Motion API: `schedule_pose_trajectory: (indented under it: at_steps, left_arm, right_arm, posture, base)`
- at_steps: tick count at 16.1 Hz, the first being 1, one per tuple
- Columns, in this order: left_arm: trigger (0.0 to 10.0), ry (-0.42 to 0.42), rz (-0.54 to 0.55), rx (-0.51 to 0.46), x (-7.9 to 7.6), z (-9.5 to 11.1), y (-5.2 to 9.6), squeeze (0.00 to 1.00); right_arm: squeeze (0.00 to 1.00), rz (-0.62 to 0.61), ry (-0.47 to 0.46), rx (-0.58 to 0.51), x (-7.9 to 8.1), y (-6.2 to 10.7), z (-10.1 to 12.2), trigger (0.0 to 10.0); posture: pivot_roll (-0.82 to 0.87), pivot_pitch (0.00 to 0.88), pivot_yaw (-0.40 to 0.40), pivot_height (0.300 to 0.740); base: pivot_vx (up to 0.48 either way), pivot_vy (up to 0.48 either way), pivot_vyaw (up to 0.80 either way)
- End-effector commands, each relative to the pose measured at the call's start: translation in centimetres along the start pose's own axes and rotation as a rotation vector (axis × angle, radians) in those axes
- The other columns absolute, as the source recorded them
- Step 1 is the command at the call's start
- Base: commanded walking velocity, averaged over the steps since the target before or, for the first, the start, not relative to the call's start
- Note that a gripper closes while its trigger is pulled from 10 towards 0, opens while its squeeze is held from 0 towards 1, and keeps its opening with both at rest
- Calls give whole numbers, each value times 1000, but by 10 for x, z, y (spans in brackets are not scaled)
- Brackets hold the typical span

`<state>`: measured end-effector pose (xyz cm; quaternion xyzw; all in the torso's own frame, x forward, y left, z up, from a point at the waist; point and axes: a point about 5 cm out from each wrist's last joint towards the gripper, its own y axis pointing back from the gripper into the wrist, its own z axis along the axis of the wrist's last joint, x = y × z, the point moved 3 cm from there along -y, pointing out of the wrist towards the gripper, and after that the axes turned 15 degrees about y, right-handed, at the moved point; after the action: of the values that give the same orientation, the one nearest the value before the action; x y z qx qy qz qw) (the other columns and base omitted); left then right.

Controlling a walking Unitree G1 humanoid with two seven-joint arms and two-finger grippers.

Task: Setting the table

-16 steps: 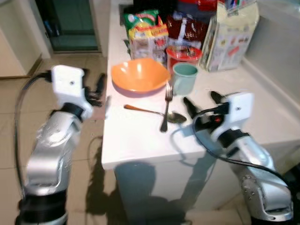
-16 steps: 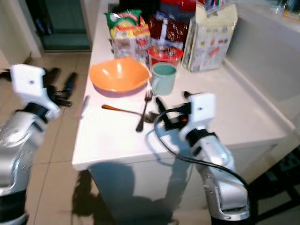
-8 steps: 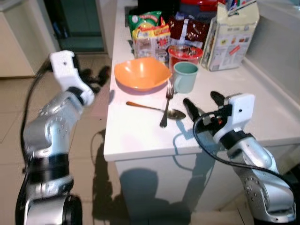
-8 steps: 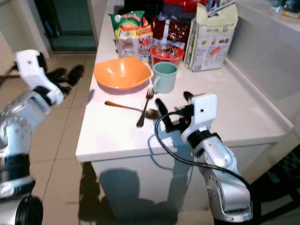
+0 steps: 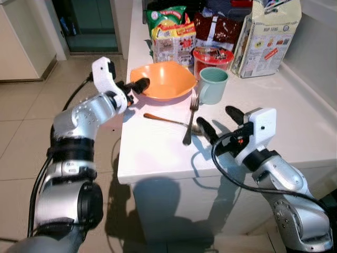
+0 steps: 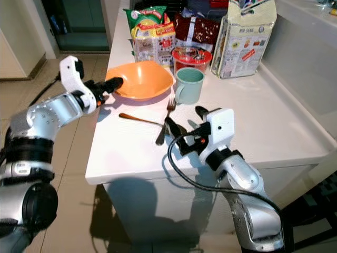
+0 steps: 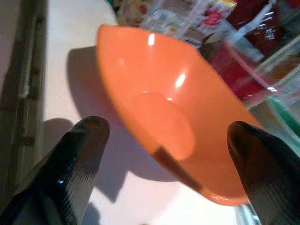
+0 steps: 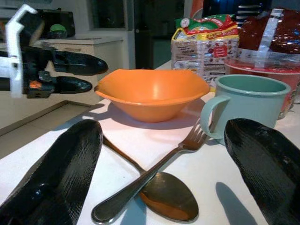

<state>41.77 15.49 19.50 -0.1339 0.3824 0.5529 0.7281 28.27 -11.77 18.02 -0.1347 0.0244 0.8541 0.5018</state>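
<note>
The orange bowl is wider than my open fingers. I should next use my left gripper to pinch the bowl by its thin rim (image 5: 133,77), opposite the teal mug (image 5: 212,85).
An orange bowl (image 5: 164,79) sits on the white counter (image 5: 158,155) near its left edge. A teal mug (image 5: 212,85) stands just right of the bowl. In front of them a fork (image 5: 190,117) lies crossed over a spoon (image 5: 167,120). My left gripper (image 5: 136,90) is open at the bowl's left rim, and in the left wrist view the bowl (image 7: 159,108) lies between its fingers (image 7: 79,154). Open as well, my right gripper (image 5: 219,122) hovers low over the counter just right of the spoon's head, pointing at the fork (image 8: 159,166) and mug (image 8: 243,103).
Snack packets (image 5: 171,29), a red lidded tub (image 5: 212,55) and a tall carton (image 5: 271,31) crowd the counter's back. A raised ledge runs along the right. Tiled floor (image 5: 31,137) and a doorway lie to the left of the counter.
My left arm has swung down from beside the counter and rightward to the bowl's rim. My right gripper has edged a little left toward the spoon. The camera view shifted slightly.
</note>
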Motion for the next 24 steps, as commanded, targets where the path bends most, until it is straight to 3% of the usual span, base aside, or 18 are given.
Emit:
schedule_pose_trajectory:
  at_steps: [1,5,7,9,10,11,16,18,19,22,23,24]
  left_arm:
    - [10000,-17,27,-21,0,8,-2,1000]
    - [10000,-16,68,-21,6,12,-7,1000]
    - [10000,54,54,-5,5,8,-12,1000]
    - [10000,67,55,8,4,2,-17,1000]
    - [10000,72,55,11,3,0,-18,110]
    - [10000,92,61,15,2,-2,-21,0]
    - [10000,138,65,10,-1,-8,-27,0]
    - [10000,157,52,12,-5,-11,-29,0]
    - [7569,162,51,18,-7,-15,-31,0]
    - [1569,173,61,29,-6,-21,-32,0]
    - [0,166,73,36,-5,-25,-33,0]
    - [0,166,75,38,-4,-26,-33,0]
  right_arm:
    - [0,25,13,-20,2,1,7,10000]
    - [0,33,15,-20,3,2,8,10000]
    - [0,41,12,-17,4,1,7,10000]
    - [0,63,11,-20,8,1,7,10000]
    - [0,73,12,-19,9,1,8,10000]
    - [0,94,4,-18,11,3,8,10000]
    - [0,268,-55,35,27,15,5,10000]
    - [0,276,-70,46,27,16,4,10000]
    - [0,284,-72,52,28,17,4,10000]
    - [0,296,-69,63,29,18,5,10000]
    - [0,298,-67,69,29,19,5,10000]
    - [0,298,-65,72,29,19,5,10000]
  posture:
    - [29,0,6,740]
    - [22,0,12,740]
    - [22,0,12,740]
    - [21,0,6,740]
    - [21,0,6,740]
    - [15,0,7,740]
    - [0,0,11,740]
    - [2,0,11,740]
    - [-1,0,12,740]
    - [-12,0,12,740]
    - [-15,0,12,740]
    - [-17,0,11,740]
  base:
    - [0,0,0]
    - [0,0,0]
    - [0,0,0]
    - [0,0,0]
    - [0,0,0]
    - [0,0,0]
    - [0,0,0]
    - [0,0,0]
    - [0,0,0]
    - [0,0,0]
    - [0,0,0]
    - [0,0,0]
